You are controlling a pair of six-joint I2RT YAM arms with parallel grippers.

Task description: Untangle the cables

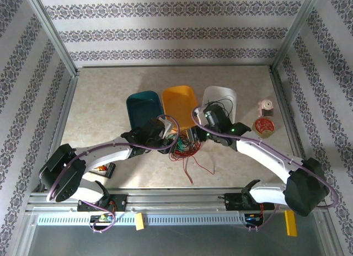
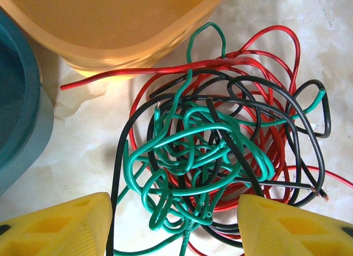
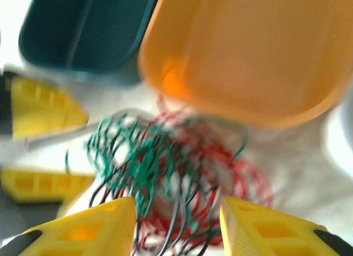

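A single black cable needs to come out of the heap and be untangled. My right gripper should grab it next near its loose end [image 1: 184, 142] [image 3: 179, 198] to pull it out.
The cables [image 1: 185, 147] lie as a knotted heap of thin red, green and black wires on the table, just in front of the orange bin [image 1: 179, 103]. My left gripper [image 1: 168, 137] hangs over the heap's left side and my right gripper [image 1: 194, 134] over its right side. In the left wrist view the cables [image 2: 220, 151] spread between and beyond the yellow fingers [image 2: 60, 228]; this gripper [image 2: 175, 229] is open, gripping nothing. The right wrist view is blurred: the cables [image 3: 171, 173] lie under the open right gripper [image 3: 177, 228], with the left gripper's yellow fingers [image 3: 44, 107] at the left.
A teal bin [image 1: 144, 108], the orange bin and a white bin [image 1: 219, 99] holding dark wire stand in a row behind the heap. A tape roll [image 1: 263, 126] and a pink item [image 1: 266, 106] sit at the right. A small box [image 1: 103, 169] lies near the left arm.
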